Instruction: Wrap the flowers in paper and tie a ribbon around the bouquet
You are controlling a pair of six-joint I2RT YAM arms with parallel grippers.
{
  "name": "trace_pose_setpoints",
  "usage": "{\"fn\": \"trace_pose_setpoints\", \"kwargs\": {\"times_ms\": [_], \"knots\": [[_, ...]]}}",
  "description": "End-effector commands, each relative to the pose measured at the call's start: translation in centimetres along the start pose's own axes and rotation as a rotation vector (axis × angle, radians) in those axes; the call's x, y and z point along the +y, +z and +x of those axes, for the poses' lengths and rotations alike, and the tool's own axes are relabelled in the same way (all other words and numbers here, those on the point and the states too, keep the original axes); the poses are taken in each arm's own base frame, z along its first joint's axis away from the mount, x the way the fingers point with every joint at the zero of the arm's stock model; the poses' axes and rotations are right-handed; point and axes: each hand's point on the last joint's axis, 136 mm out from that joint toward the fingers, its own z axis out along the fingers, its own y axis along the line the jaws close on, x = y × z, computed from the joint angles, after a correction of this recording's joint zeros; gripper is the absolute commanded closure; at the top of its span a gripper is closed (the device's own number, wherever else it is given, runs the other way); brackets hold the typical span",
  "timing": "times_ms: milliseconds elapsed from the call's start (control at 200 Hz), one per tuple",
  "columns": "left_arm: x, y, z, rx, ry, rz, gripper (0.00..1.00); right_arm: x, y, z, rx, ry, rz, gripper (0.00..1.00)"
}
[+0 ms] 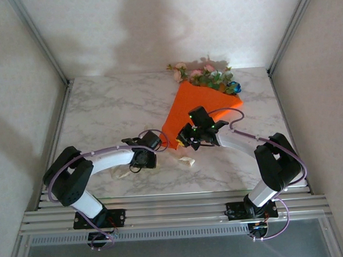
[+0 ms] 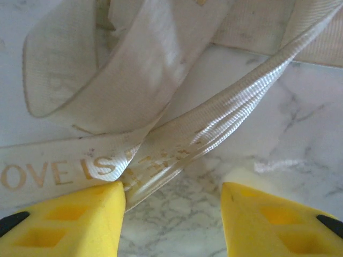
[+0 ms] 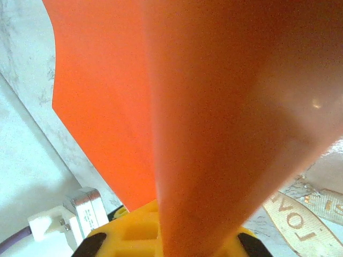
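Note:
My left gripper is going to untangle the ribbon next for tying the bouquet. It will grab the ribbon by the twisted part beside it and leave the ribbon's loops free.
The bouquet lies on the marble table, its orange paper (image 1: 200,103) rolled into a cone with the pink, white and blue flowers (image 1: 208,76) at the far end. My right gripper (image 1: 185,138) is shut on the cone's narrow near tip, and the paper (image 3: 214,118) runs up from between its yellow fingers (image 3: 136,227). The cream ribbon (image 2: 161,80), printed with gold letters, loops over the table just ahead of my left gripper (image 2: 172,187). That gripper is open, one strand brushing its left finger (image 2: 80,219), with bare marble in the gap. A ribbon end (image 1: 186,161) lies below the cone's tip.
Metal frame posts and white walls close in the table (image 1: 113,108) at the left, right and back. Another bit of ribbon (image 1: 121,173) lies under the left arm. A ribbon stretch (image 3: 300,222) lies to the right of the cone's tip.

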Motion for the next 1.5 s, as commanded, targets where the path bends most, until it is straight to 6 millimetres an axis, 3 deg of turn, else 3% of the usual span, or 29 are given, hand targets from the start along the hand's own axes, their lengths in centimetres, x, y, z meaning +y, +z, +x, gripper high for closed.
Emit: {"fn": "trace_pose_setpoints", "kwargs": {"times_ms": [0,115,190,365,676,811,981,1106,1141,1311,1497], "knots": [[0.0,-0.5,-1.4,-0.038,0.032,-0.018,0.54,-0.2,0.6,-0.1,-0.006,0.007,-0.001,1.00],[-0.9,-3.4,-2.4,-0.084,0.025,0.034,0.54,-0.2,0.5,0.0,-0.006,0.006,0.002,1.00],[-0.5,-4.0,-1.8,-0.054,0.016,0.043,0.54,-0.3,0.6,-0.1,-0.007,0.009,0.004,1.00],[1.0,-2.3,1.1,0.037,0.031,0.017,0.54,-0.3,0.5,-0.1,-0.008,0.011,0.000,1.00],[3.4,-0.2,0.2,0.045,-0.018,-0.036,0.52,-0.2,0.4,0.1,-0.012,0.007,-0.001,1.00],[3.0,0.9,1.5,0.113,-0.036,-0.001,0.52,-0.3,0.3,0.1,-0.013,0.007,-0.001,1.00],[2.4,2.3,3.5,0.182,-0.047,0.047,0.62,-0.3,0.5,0.1,-0.010,0.007,0.000,1.00],[2.0,2.8,3.8,0.195,-0.038,0.059,0.92,-0.4,0.6,0.1,-0.009,0.009,0.002,1.00],[1.7,2.5,3.4,0.182,-0.032,0.063,1.00,-0.4,0.6,0.1,-0.009,0.009,0.003,1.00],[-0.2,-3.0,-0.6,0.046,-0.041,0.119,1.00,-0.4,0.5,0.0,-0.014,0.008,0.006,1.00],[-0.8,-9.4,-4.3,-0.060,-0.107,0.204,1.00,-0.2,0.5,-0.1,-0.018,0.009,0.002,1.00]]}}
